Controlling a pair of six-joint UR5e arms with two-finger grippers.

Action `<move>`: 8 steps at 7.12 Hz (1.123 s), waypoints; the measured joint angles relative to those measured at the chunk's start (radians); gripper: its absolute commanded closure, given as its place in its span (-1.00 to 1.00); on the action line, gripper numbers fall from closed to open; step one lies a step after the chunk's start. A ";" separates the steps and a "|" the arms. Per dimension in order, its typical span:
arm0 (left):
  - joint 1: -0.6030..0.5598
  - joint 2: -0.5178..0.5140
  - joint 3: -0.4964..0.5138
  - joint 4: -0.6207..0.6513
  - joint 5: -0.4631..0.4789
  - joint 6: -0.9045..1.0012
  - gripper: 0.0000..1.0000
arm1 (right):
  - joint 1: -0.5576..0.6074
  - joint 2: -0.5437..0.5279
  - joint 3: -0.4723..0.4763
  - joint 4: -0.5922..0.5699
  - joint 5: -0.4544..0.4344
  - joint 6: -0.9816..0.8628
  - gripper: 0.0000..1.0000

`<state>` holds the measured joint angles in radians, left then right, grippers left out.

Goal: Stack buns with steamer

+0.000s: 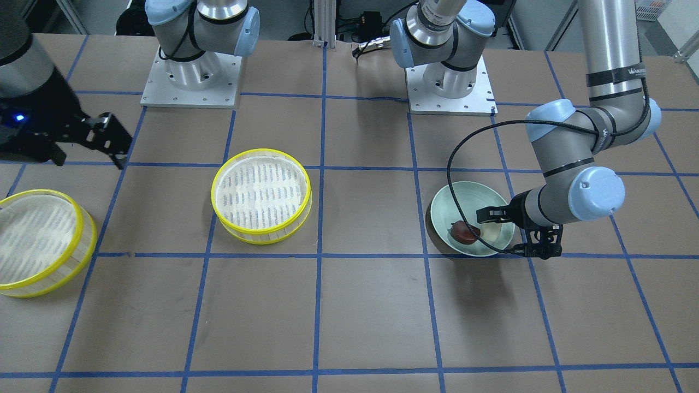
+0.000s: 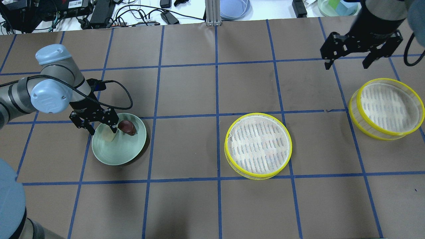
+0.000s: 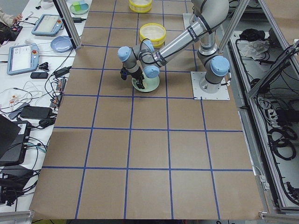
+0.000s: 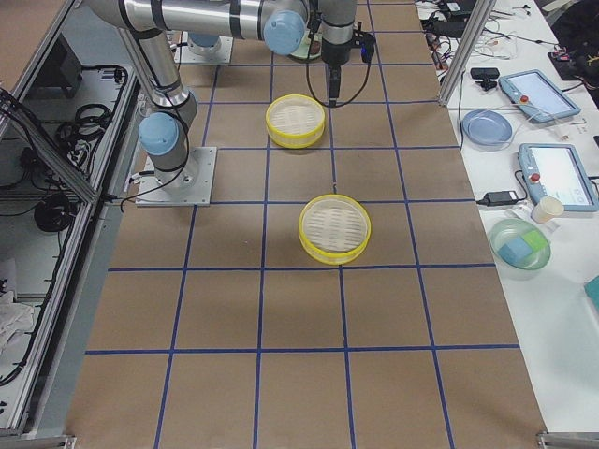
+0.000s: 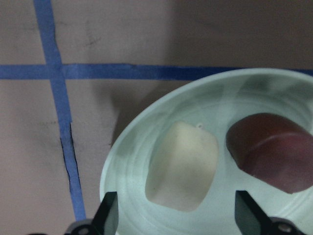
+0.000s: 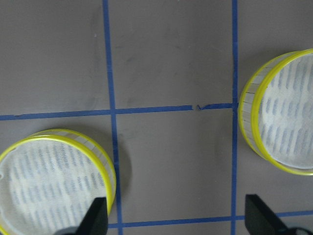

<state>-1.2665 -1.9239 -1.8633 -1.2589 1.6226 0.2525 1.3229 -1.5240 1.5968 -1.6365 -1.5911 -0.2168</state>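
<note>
The second steamer is far wider than my fingers open, so my right gripper will pinch it by its thin yellow rim (image 1: 7, 197) next.
A pale green plate (image 2: 114, 160) holds a glossy dark red-brown bun (image 2: 127, 127) and a blocky cream-white bun (image 2: 109, 136). My left gripper (image 2: 102, 130) is open and low over the plate, one finger on each side of the cream bun (image 5: 183, 169), not closed on it. The red bun (image 5: 274, 152) lies just beside it. Two yellow-rimmed steamer baskets stand empty: one mid-table (image 2: 258, 145), one at the far right (image 2: 386, 108). My right gripper (image 2: 360, 58) is open and empty, raised above the table behind the far-right basket.
The table is brown paper with a blue tape grid. The arm bases (image 1: 191, 76) stand at the robot's edge. Cables, tablets and bowls lie on the white bench (image 4: 552, 187) beyond the far edge. The left arm's cable (image 1: 453, 164) loops over the plate.
</note>
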 measured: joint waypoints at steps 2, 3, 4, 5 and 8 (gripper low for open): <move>0.000 -0.008 0.003 0.006 -0.006 0.001 -0.03 | -0.232 0.083 0.024 -0.084 0.001 -0.300 -0.98; 0.000 -0.011 0.005 0.010 -0.007 0.001 0.60 | -0.331 0.159 0.026 -0.184 0.001 -0.439 -0.98; 0.000 -0.011 0.006 0.013 -0.008 0.003 0.85 | -0.408 0.238 0.027 -0.292 0.003 -0.558 -0.97; 0.000 -0.012 0.009 0.018 -0.008 0.005 0.92 | -0.465 0.317 0.027 -0.382 0.007 -0.664 -0.90; -0.012 0.025 0.031 0.016 -0.007 0.006 1.00 | -0.515 0.450 0.031 -0.467 0.012 -0.757 0.35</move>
<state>-1.2785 -1.8991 -1.8323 -1.2426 1.6156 0.2587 0.8083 -1.0737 1.6276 -2.1031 -1.5788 -0.9737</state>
